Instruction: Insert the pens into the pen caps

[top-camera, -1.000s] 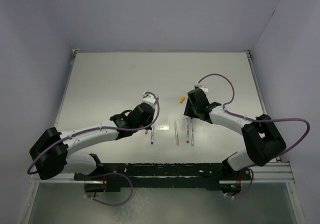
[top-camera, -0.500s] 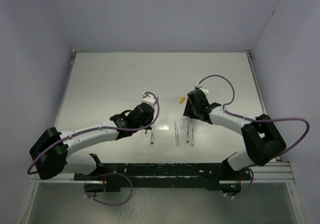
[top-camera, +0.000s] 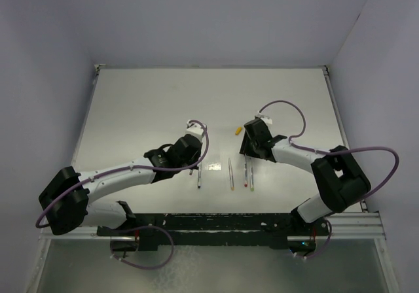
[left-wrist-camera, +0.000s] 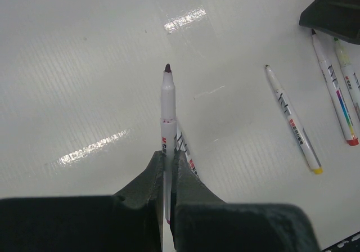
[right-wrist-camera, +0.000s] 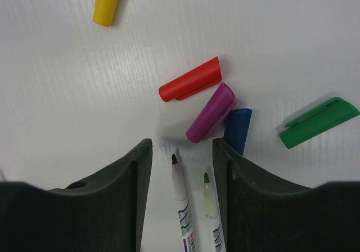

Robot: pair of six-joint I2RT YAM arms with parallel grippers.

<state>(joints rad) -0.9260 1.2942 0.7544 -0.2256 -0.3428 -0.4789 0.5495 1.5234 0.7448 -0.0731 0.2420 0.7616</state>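
I should next grab the purple cap's middle by its long sides with my right gripper, so the cap's open end stays free to insert the pen.
My left gripper (left-wrist-camera: 167,156) (top-camera: 190,152) is shut on a pen (left-wrist-camera: 167,108) whose dark tip points away, lifted off the table. Another pen (left-wrist-camera: 188,153) (top-camera: 199,175) lies right under it. A further three pens (top-camera: 231,174) (top-camera: 245,173) (top-camera: 251,175) lie side by side at mid-table. My right gripper (right-wrist-camera: 181,148) (top-camera: 249,152) hangs open over the tips of a dark-tipped pen (right-wrist-camera: 180,190) and a green-tipped pen (right-wrist-camera: 211,201), holding nothing. Just ahead of it lie the red cap (right-wrist-camera: 190,80), purple cap (right-wrist-camera: 211,112), blue cap (right-wrist-camera: 238,129), green cap (right-wrist-camera: 318,122) and yellow cap (right-wrist-camera: 108,1) (top-camera: 238,130).
The white table (top-camera: 144,110) is bounded by a raised rim at its sides and back. A black rail (top-camera: 216,224) with both arm bases runs along the near edge. Purple cables loop off each arm.
My right gripper's jaws have spread wider and its arm has shifted a little. My left arm and its pen have stayed still.
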